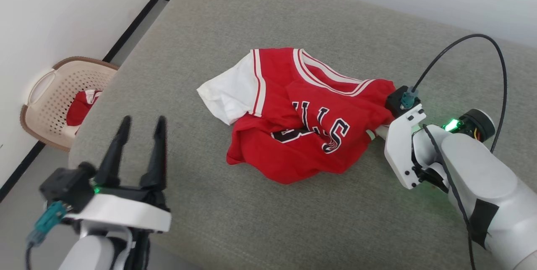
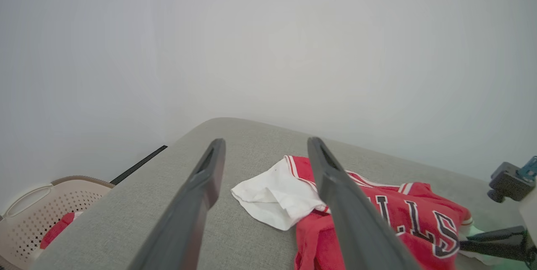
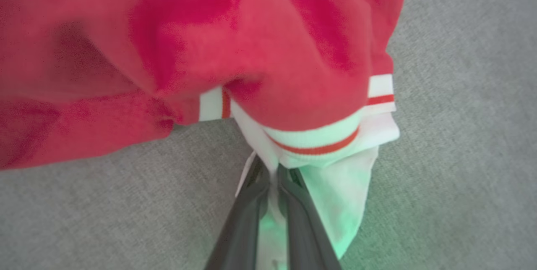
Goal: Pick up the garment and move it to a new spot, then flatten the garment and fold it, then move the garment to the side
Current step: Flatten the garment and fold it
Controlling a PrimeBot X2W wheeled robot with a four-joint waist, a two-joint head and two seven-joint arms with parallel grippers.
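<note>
Next, my left gripper grabs the red shirt (image 1: 302,139) by its white sleeve's edge (image 1: 217,101), to flatten the shirt before folding.
The garment (image 1: 302,114), a red shirt with white sleeve panels, striped trim and dark lettering, lies crumpled in the middle of the grey cushioned surface (image 1: 260,22). My right gripper (image 3: 275,173) is at its right edge, jaws pinched together on the white sleeve fabric (image 3: 335,186) just below the striped cuff. In the head view the right fingers are hidden under the shirt's right side by the wrist (image 1: 402,144). My left gripper (image 1: 142,124) hovers open near the front left, well clear of the garment (image 2: 402,219); its fingers (image 2: 335,182) hold nothing.
A beige perforated laundry basket (image 1: 46,93) with a red item inside stands on the floor at the left, beyond the cushion's edge. A white wall runs behind. A black cable (image 1: 482,51) loops above my right arm.
</note>
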